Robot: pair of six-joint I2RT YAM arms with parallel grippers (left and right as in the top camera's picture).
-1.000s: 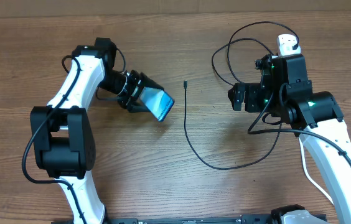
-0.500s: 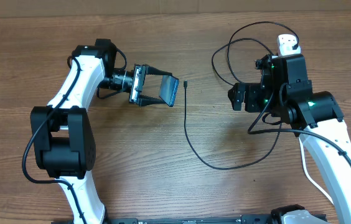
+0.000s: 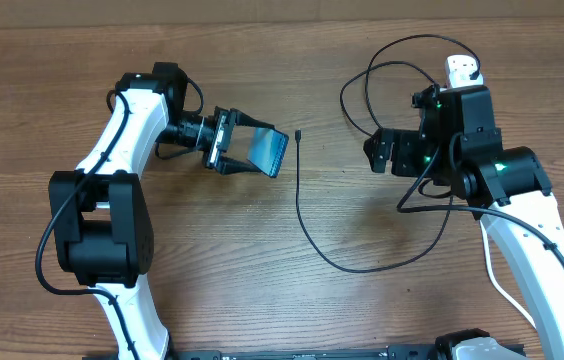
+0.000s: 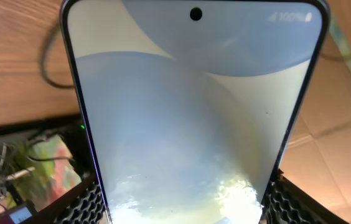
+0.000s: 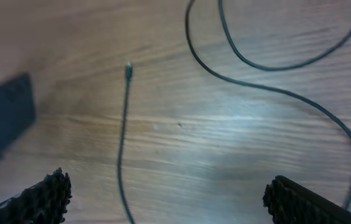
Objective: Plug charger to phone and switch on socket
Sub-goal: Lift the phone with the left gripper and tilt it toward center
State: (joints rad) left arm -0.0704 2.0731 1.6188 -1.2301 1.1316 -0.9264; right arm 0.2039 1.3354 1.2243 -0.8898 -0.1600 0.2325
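I need to grab the phone's loose end (image 3: 276, 154) (image 5: 18, 111) by its screen and back with my right gripper next. Then my left gripper can let go and grip the phone again to plug in the charger.
My left gripper (image 3: 249, 150) is shut on the phone (image 3: 270, 150), holding it off the table with its free end pointing right. In the left wrist view the phone's light blue screen (image 4: 188, 106) fills the frame between my two fingers (image 4: 83, 205). The charger is a thin black cable (image 3: 298, 195). Its small connector tip (image 3: 300, 133) lies on the wood just right of the phone. My right gripper (image 3: 374, 155) hangs open, right of the tip. From the right wrist, the tip (image 5: 129, 67) lies ahead, left of centre. The white socket (image 3: 459, 68) peeks out behind my right arm.
The black cable loops (image 3: 382, 70) across the far right of the wooden table (image 3: 292, 300) and sweeps in a wide curve (image 3: 362, 268) under my right arm. The right wrist view shows more loops (image 5: 275, 62) and the phone as a dark shape (image 5: 1, 115) at the left edge.
My left gripper has rotated and turned the phone, still steeply tilted, bringing its free end closer to the connector tip. The right arm has barely shifted.
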